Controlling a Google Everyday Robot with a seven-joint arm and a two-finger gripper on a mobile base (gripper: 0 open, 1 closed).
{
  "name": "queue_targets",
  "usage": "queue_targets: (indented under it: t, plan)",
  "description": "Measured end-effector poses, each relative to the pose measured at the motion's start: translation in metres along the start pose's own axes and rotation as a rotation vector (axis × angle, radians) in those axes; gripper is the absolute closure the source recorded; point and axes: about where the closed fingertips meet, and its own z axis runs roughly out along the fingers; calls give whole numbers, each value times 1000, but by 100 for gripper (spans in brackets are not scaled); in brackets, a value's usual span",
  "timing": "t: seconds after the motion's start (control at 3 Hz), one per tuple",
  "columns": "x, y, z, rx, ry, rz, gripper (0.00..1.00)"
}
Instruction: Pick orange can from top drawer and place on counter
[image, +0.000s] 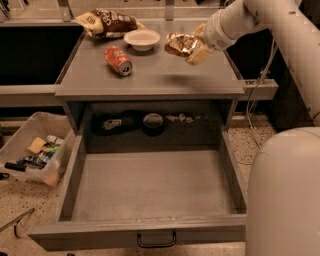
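Note:
The orange can's lower side is still above the counter. I will bring the can down first, and only then will my gripper let go of it.
My gripper is over the right part of the counter, a little above its surface. It is shut on an orange can that sticks out to the left of the fingers. The top drawer is pulled wide open below the counter. Its grey floor is bare in front, and its front panel carries a small dark wire handle.
A red can lies on its side on the counter's left. A white bowl and a snack bag sit at the back. Dark items lie at the drawer's back. A plastic bin stands on the floor at left. My white body fills the lower right.

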Motion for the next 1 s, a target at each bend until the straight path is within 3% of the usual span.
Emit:
queue_targets:
  t: [0.33,1.0]
  plan:
    - [22,18,17,-47,-4,104,100]
    - [36,58,43,-181,-25,193,100]
